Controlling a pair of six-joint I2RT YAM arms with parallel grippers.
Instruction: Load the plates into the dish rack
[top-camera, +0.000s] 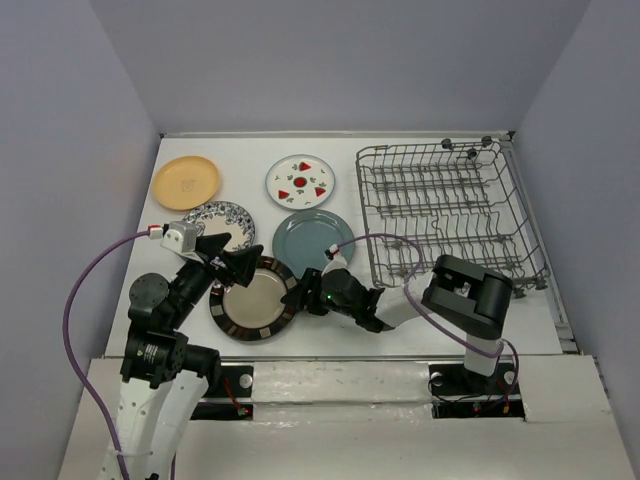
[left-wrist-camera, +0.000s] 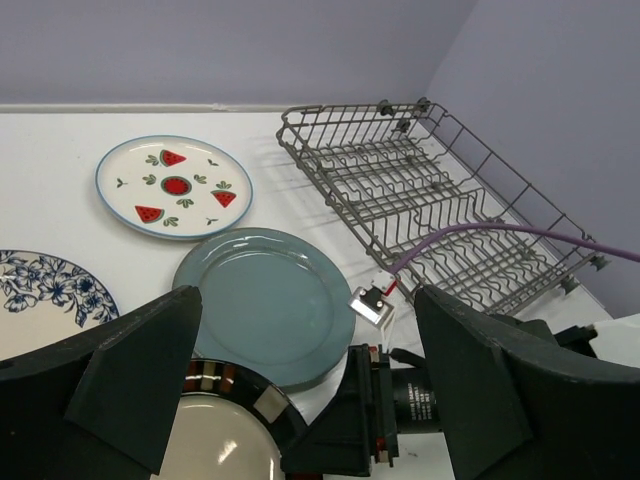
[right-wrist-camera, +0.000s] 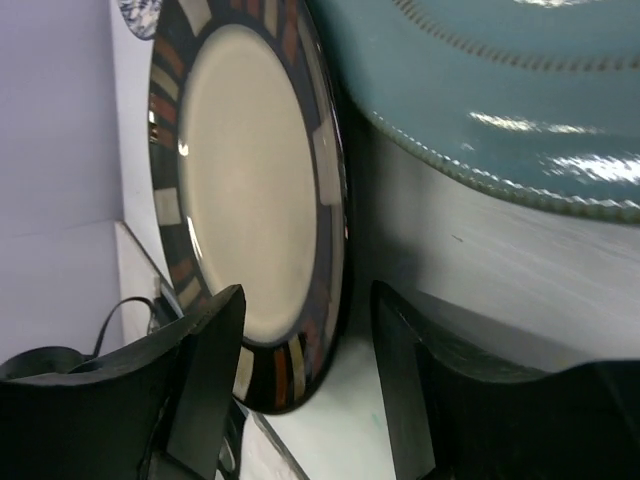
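Note:
My right gripper's fingers stand apart around the beige plate's rim, so a lift now would leave the plate behind.
The beige plate (top-camera: 250, 302) with a dark brown rim lies flat near the table's front. My right gripper (top-camera: 299, 295) is at its right edge. In the right wrist view the rim (right-wrist-camera: 325, 250) passes between the open fingers (right-wrist-camera: 212, 360), with a gap on the table side. My left gripper (top-camera: 232, 258) hovers open over the plate's far left edge, holding nothing. The teal-blue plate (top-camera: 312, 238), fruit-marked plate (top-camera: 300, 181), orange-yellow plate (top-camera: 186, 182) and blue floral plate (top-camera: 222, 214) lie flat further back. The dish rack (top-camera: 445, 205) stands at the right with no plates in it.
In the left wrist view the right arm's wrist (left-wrist-camera: 400, 405) and its purple cable (left-wrist-camera: 500, 232) sit between my wide-open left fingers (left-wrist-camera: 130, 380). The teal-blue plate (left-wrist-camera: 265, 300) lies just beyond. Walls close the table at the left, back and right.

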